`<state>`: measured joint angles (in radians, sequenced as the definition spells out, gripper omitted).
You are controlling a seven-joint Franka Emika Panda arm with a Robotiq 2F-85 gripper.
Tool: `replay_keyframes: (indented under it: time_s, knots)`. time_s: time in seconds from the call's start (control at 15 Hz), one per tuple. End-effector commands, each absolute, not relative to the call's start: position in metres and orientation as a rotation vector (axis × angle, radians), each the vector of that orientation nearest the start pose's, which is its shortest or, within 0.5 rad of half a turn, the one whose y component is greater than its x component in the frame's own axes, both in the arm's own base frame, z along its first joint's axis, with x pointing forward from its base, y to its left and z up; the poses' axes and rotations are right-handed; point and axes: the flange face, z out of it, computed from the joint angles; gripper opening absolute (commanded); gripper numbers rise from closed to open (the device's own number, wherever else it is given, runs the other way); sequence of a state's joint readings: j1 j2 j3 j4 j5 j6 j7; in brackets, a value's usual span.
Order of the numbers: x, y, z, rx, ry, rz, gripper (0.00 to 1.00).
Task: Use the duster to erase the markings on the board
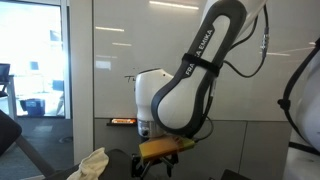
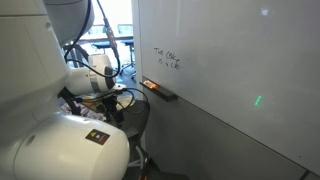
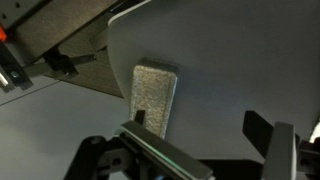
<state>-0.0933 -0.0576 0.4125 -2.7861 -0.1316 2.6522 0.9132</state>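
The duster's side opposite my gripper needs to stay free to erase the markings. So my gripper needs to grip the duster (image 3: 155, 95) across its width by its long sides next.
The board (image 2: 230, 60) is a large glossy white wall panel, seen in both exterior views (image 1: 220, 60). The markings (image 2: 168, 58) are two short lines of small black writing; they show faintly in an exterior view (image 1: 130, 75). The duster (image 3: 155, 95) is a grey felt block lying on a dark grey surface in the wrist view. My gripper (image 3: 200, 125) is open just above it, with one finger over the duster's near end and the other well off to the side. In an exterior view the gripper (image 1: 158, 140) hangs low in front of the board, under a yellow-orange object (image 1: 160, 147) on the arm's hand.
A narrow dark ledge (image 2: 158, 90) under the markings holds an orange item (image 1: 122, 121). A crumpled pale cloth (image 1: 90, 163) lies beside the arm. A glass window area (image 1: 35, 70) lies beside the board. Cables and equipment (image 2: 110, 60) stand behind the arm.
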Motion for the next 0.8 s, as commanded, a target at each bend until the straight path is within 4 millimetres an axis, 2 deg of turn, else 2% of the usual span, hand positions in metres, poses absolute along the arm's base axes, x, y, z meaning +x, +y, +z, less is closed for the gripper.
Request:
replay_keyframes:
  time_s: [0.0,0.4,0.73]
  knots:
    - [0.347,0.107,0.202,-3.18,0.948,0.094,1.0]
    - [0.347,0.069,0.162,-3.152,1.036,0.199,1.0]
    - [0.36,0.052,0.148,-3.059,1.051,0.096,1.0]
